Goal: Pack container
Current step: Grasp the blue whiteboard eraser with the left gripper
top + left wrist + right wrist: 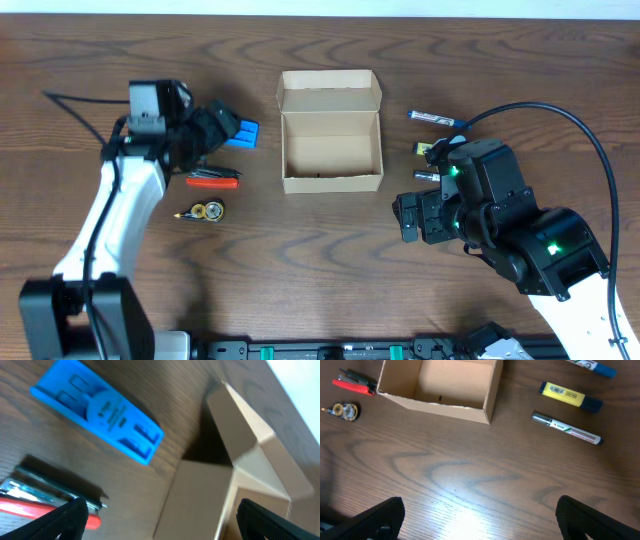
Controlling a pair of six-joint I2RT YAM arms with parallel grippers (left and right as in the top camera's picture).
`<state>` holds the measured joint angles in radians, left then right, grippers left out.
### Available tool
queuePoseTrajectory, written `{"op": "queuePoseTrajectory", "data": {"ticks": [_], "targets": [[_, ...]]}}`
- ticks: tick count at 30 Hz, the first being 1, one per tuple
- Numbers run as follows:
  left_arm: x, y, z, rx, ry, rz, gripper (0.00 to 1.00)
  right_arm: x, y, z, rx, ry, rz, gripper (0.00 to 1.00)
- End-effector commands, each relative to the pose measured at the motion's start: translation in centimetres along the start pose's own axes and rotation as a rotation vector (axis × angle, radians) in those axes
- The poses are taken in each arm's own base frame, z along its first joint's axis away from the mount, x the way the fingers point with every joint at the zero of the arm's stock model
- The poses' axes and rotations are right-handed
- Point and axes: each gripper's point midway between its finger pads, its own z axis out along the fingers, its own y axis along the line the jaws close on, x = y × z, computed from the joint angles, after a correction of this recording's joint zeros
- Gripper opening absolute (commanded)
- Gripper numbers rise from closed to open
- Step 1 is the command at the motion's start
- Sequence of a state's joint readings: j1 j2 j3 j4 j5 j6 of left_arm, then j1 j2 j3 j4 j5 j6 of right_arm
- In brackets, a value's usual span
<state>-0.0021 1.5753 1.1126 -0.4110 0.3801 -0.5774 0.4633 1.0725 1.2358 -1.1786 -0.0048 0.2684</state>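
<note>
I will next grip the blue flat tool (243,133) with my left gripper, across its long side edges at the round middle. Then I will lower the tool lengthwise into the box (331,145).
The container (331,150) is a tan cardboard box, open and empty, with its flap lid standing at the far side. It also shows in the left wrist view (200,495) and the right wrist view (435,408). My left gripper (218,128) is open and empty, hovering just left of the box over a blue flat tool (243,133) (100,412). My right gripper (411,218) (480,520) is open and empty above bare table, right of and nearer than the box. The left fingers (165,525) frame the box's left wall.
A red-handled tool (213,180) (45,507) (352,384) and a small round brass item (207,211) (342,411) lie left of the box. A blue marker (437,118) (592,366), a yellow highlighter (565,394) and a silver marker (567,430) lie to its right.
</note>
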Motion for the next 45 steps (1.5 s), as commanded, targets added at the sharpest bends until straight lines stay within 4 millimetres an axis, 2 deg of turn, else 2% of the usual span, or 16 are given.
{"op": "queuePoseTrajectory", "data": {"ticks": [1,6,13,16,20,25,30,40,42,45], "targets": [[-3.0,-1.2,-0.2,-0.076,-0.089,-0.008,0.96,0.0,0.1,-0.1,-0.002,-0.001,-0.017,0.99],[-4.8,-0.6,0.6,-0.221,-0.122,-0.05,0.96,0.0,0.1,-0.1,-0.002,-0.001,-0.017,0.99],[-4.9,1.3,3.5,-0.351,-0.049,-0.227,0.96,0.0,0.1,-0.1,-0.002,-0.001,-0.018,0.99],[-4.6,1.9,5.2,-0.398,-0.002,-0.274,0.96,0.0,0.1,-0.1,-0.002,-0.001,-0.018,0.99],[-3.9,1.8,7.6,-0.404,0.068,-0.304,0.96,0.0,0.1,-0.1,-0.002,-0.001,-0.018,0.99],[-3.2,2.6,9.2,-0.424,0.093,-0.404,0.96,0.0,0.1,-0.1,-0.002,-0.001,-0.018,0.99],[-1.5,3.3,11.1,-0.426,0.17,-0.456,0.96,0.0,0.1,-0.1,-0.002,-0.001,-0.018,0.99],[0.1,5.2,13.3,-0.485,0.209,-0.506,0.96,0.0,0.1,-0.1,-0.002,-0.001,-0.018,0.99],[0.2,5.4,13.4,-0.489,0.212,-0.508,1.0,0.0,0.1,-0.1,-0.002,-0.001,-0.017,0.99],[0.2,5.5,13.4,-0.495,0.208,-0.506,0.72,0.0,0.1,-0.1,-0.002,-0.001,-0.017,0.99]]}}
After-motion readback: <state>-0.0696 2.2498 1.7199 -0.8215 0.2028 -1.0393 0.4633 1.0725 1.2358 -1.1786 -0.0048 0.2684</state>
